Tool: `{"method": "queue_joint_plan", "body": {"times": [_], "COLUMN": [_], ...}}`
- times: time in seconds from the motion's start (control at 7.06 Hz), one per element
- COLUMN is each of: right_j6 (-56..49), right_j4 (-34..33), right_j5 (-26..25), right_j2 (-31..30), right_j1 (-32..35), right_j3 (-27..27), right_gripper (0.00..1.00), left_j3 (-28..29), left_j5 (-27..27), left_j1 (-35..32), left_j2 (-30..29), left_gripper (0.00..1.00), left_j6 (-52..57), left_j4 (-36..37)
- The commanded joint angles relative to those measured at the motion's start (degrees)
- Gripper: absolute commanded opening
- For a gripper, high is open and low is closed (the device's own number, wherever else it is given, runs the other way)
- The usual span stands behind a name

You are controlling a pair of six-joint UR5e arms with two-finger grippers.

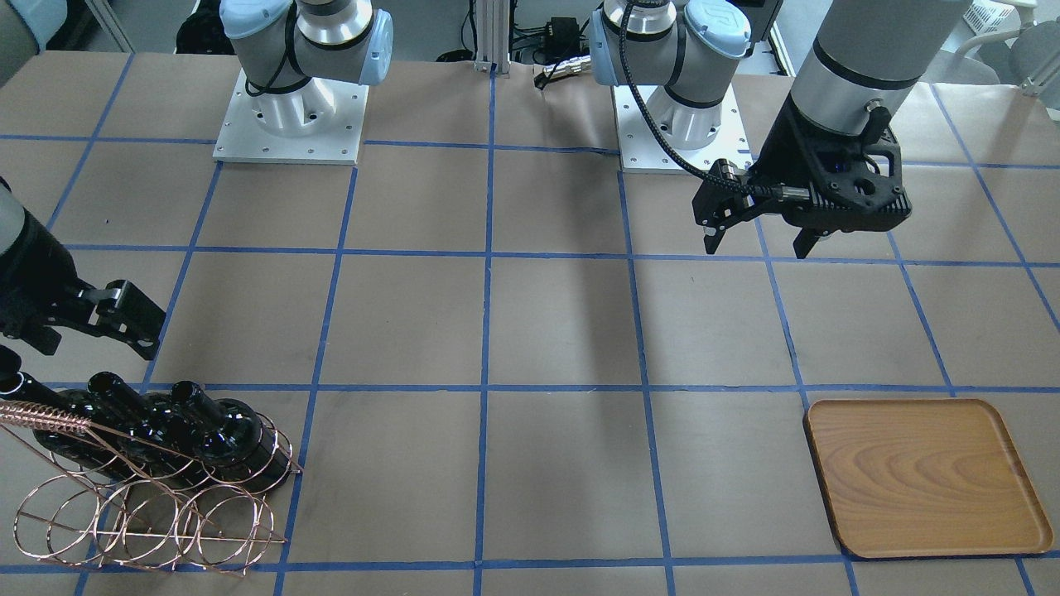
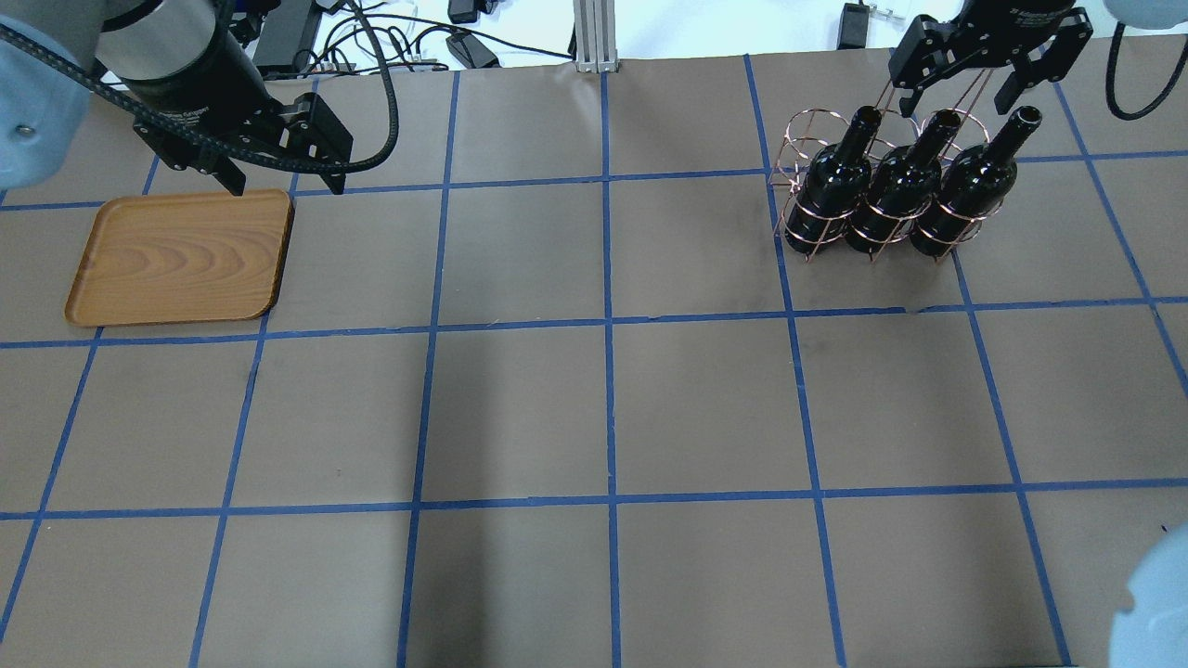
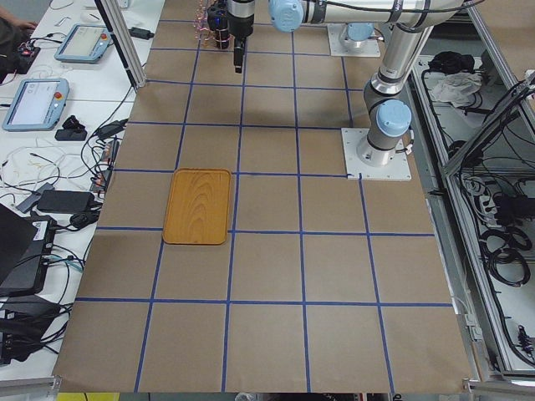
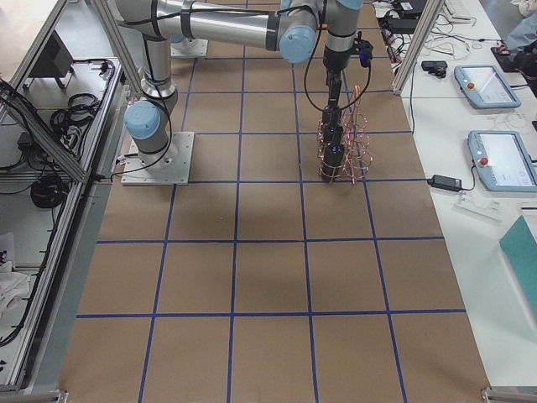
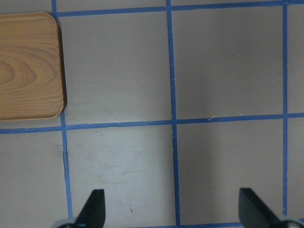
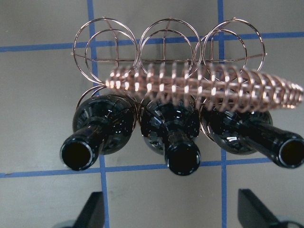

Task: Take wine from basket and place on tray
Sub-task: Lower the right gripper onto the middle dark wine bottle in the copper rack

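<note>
My right gripper grabs the middle bottle by its neck [image 1: 121, 397] next, to take the wine out of the basket for the tray [image 1: 927, 477].
Three near-black wine bottles [image 2: 896, 186] stand side by side in the copper wire basket [image 2: 806, 130] at the table's far right. They also show in the right wrist view [image 6: 183, 159], under the coiled handle [image 6: 204, 85]. My right gripper [image 2: 956, 88] is open and empty, hovering above the bottle necks; its fingers [image 6: 92, 211] sit just short of the bottle mouths. The wooden tray [image 2: 181, 255] lies flat and bare at the far left. My left gripper [image 2: 283, 181] is open and empty, above the table beside the tray's corner [image 5: 26, 66].
Brown paper with a blue tape grid [image 2: 608, 334] covers the table. The two arm bases [image 1: 290, 116] stand on white plates at the robot's edge. The basket's outer row of rings [image 1: 149, 513] holds nothing. Cables and operator pendants [image 3: 33, 100] lie beyond the table's far edge.
</note>
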Motion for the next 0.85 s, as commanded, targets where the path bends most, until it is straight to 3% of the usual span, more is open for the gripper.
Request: {"method": "queue_joint_plan", "body": {"times": [0.0,0.28,0.57,0.71], "right_j6": [-0.3,-0.3,-0.3,-0.2], "right_j4": [-2.0,-2.1,-2.1,-2.0], "right_j5": [-0.2,-0.4,-0.6,-0.5], "right_j2": [3.4,4.1,4.1,3.9], "right_j1": [-0.5,-0.4,-0.5,-0.5], "right_j3": [0.0,0.4,0.4,0.0], "right_gripper": [0.93,0.80,0.38,0.23], "left_j3": [-0.1,-0.1,-0.1,-0.1], "left_j5": [-0.2,-0.2,-0.2,-0.1], "left_j1": [-0.1,-0.2,0.2,0.2], "left_j2": [0.1,-0.1,-0.2,-0.2], "left_gripper": [1.00,1.00,1.00,1.00], "left_j6": [0.0,-0.1,-0.1,0.2], "left_j4": [0.0,0.0,0.1,0.1]}}
